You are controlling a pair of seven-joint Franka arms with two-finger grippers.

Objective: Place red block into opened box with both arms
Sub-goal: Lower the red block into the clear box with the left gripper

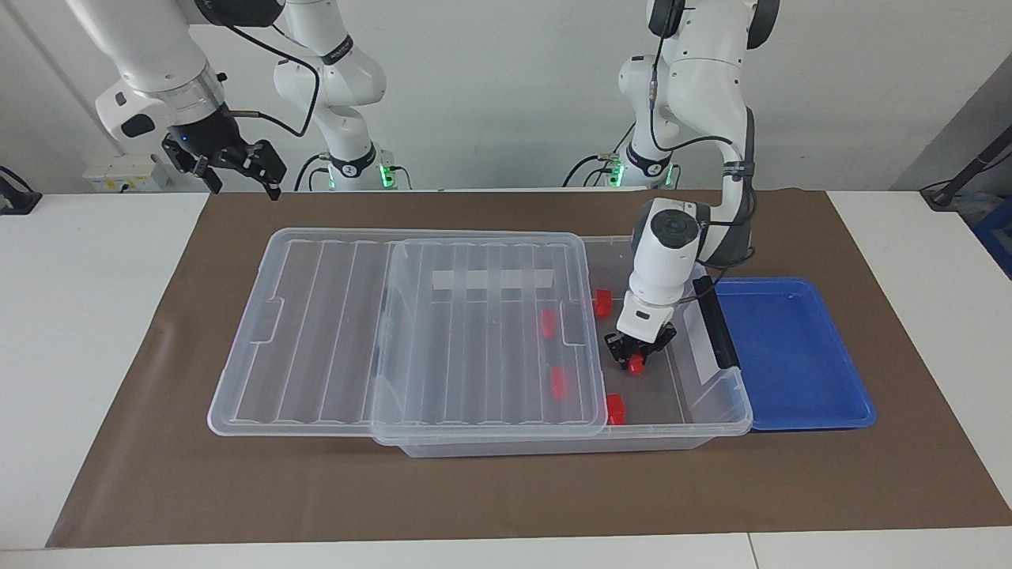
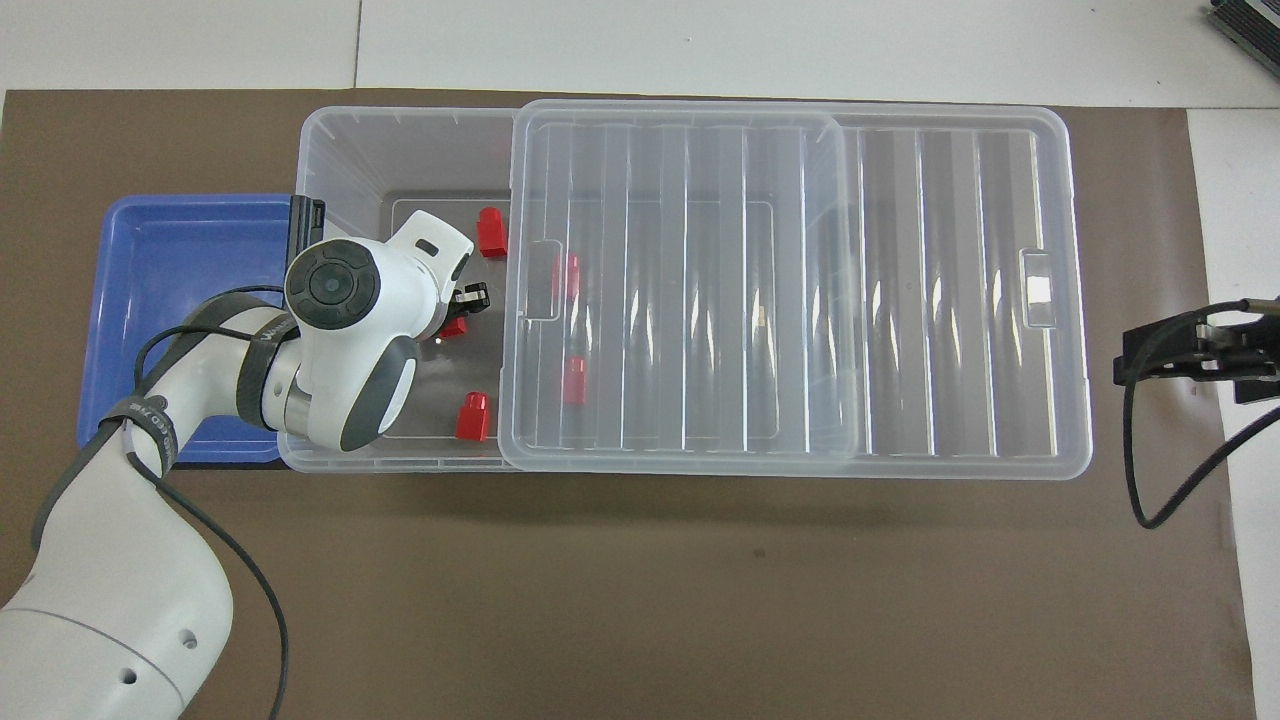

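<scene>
The held red block (image 2: 453, 328) is low over the bottom of the box, so the left gripper needs to open. The block would then rest in the clear box.
My left gripper (image 1: 637, 356) reaches down into the uncovered end of the clear box (image 1: 715, 399) and is shut on a red block (image 1: 634, 366), held low over the box floor. In the overhead view the wrist hides most of that gripper (image 2: 462, 308), and only part of the held red block (image 2: 453, 327) shows. The ribbed clear lid (image 1: 316, 332) is slid toward the right arm's end, covering most of the box. My right gripper (image 1: 237, 170) hangs open and empty over the mat's corner at its own end.
Two more red blocks (image 1: 604, 303) (image 1: 616, 409) lie on the open box floor, and two others (image 1: 548, 322) (image 1: 558, 382) lie under the lid. A blue tray (image 1: 791, 348) sits against the box's black-handled end. Brown mat (image 1: 506, 490) covers the table.
</scene>
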